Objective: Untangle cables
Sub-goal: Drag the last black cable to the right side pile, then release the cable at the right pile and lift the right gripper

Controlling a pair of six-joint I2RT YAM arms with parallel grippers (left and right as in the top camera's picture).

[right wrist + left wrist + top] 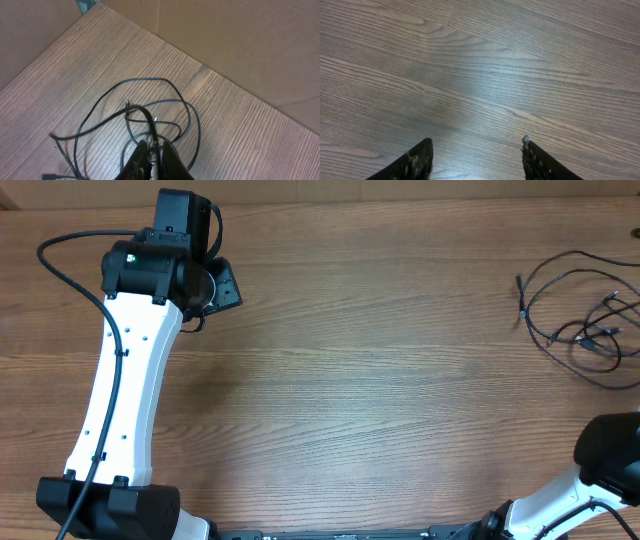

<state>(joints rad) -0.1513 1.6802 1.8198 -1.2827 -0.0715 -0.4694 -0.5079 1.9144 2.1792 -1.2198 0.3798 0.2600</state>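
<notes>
The piece of black cable in my right gripper's fingers arches over loops on the tabletop and would settle there if I opened now, so my right gripper needs to open now.
A tangle of thin black cables (585,330) lies on the wooden table at the far right, with loose ends and small plugs. In the right wrist view the same cables (190,115) spread in loops below my right gripper (155,146), which is shut on one black cable strand that rises from the pile between the fingers. My left gripper (477,145) is open and empty over bare wood. In the overhead view it (225,282) is at the far left back, well away from the cables.
A brown cardboard wall (225,40) stands along the table's far edge behind the cables. The right arm's base link (610,452) sits at the front right corner. The left arm (125,395) stretches along the left side.
</notes>
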